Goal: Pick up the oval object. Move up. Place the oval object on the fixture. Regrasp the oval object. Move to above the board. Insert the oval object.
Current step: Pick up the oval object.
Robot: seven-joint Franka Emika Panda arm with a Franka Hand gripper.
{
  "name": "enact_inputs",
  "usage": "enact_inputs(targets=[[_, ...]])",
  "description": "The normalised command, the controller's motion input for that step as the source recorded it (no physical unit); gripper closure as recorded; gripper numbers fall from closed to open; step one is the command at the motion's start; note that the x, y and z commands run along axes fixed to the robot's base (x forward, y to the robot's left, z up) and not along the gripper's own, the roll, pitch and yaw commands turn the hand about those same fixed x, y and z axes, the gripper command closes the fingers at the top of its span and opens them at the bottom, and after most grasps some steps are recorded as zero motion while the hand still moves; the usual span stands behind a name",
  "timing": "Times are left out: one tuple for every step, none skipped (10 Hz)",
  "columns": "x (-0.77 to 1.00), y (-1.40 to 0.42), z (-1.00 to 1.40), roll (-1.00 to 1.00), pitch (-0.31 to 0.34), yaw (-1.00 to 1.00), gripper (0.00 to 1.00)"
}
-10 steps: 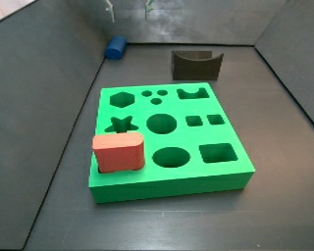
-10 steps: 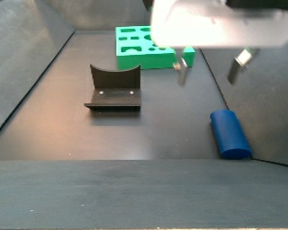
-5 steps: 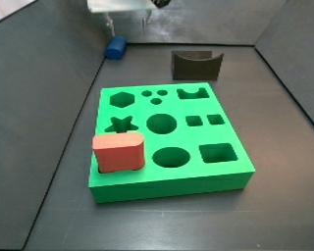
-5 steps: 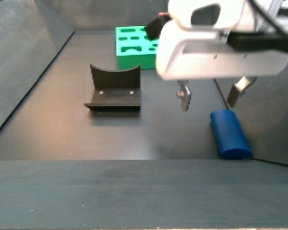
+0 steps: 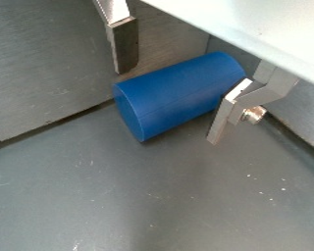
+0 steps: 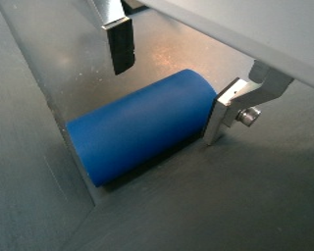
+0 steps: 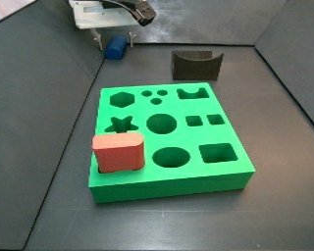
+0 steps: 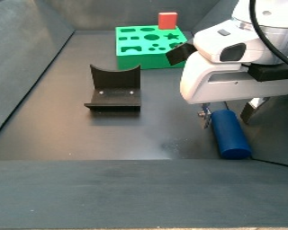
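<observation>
The robot's gripper should grab the blue cylinder by its curved sides next, to place it on the fixture (image 7: 196,65).
The oval object (image 5: 173,98) is a smooth blue peg lying on its side on the dark floor next to the wall; it also shows in the other wrist view (image 6: 127,132) and in both side views (image 7: 117,48) (image 8: 229,135). My gripper (image 5: 177,80) (image 6: 173,80) is open and low over the peg, with one finger (image 5: 123,44) on one side and the other finger (image 5: 231,113) on the opposite side, neither pressing it. In the side views the gripper (image 7: 114,39) (image 8: 229,113) stands right above the peg. The fixture (image 7: 196,65) (image 8: 112,90) and the green board (image 7: 186,175) (image 8: 132,47) stand apart from it.
A red rounded-square block (image 7: 118,152) (image 8: 168,19) sits on one corner of the board. Grey walls close in the floor; the peg lies close to the wall seam (image 5: 48,118).
My gripper has come down from above until its open fingers straddle the blue peg. The peg, the fixture and the board have not moved.
</observation>
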Motion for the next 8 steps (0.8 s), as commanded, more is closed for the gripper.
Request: enact_inputs(targets=[[0.61, 0.00, -0.95, 0.00, -0.060, 0.00, 0.00], [0.65, 0.00, -0.96, 0.02, -0.053, 0.00, 0.00], [0.54, 0.00, -0.97, 0.01, -0.093, 0.00, 0.00], [0.48, 0.00, -0.97, 0.00, -0.100, 0.00, 0.00], [0.32, 0.00, -0.97, 0.02, -0.110, 0.02, 0.00], [0.07, 0.00, -0.80, 0.05, -0.139, 0.03, 0.00], [0.07, 0.00, 0.00, 0.01, 0.050, 0.00, 0.00], [-0.38, 0.16, -0.08, 0.00, -0.201, 0.00, 0.00]])
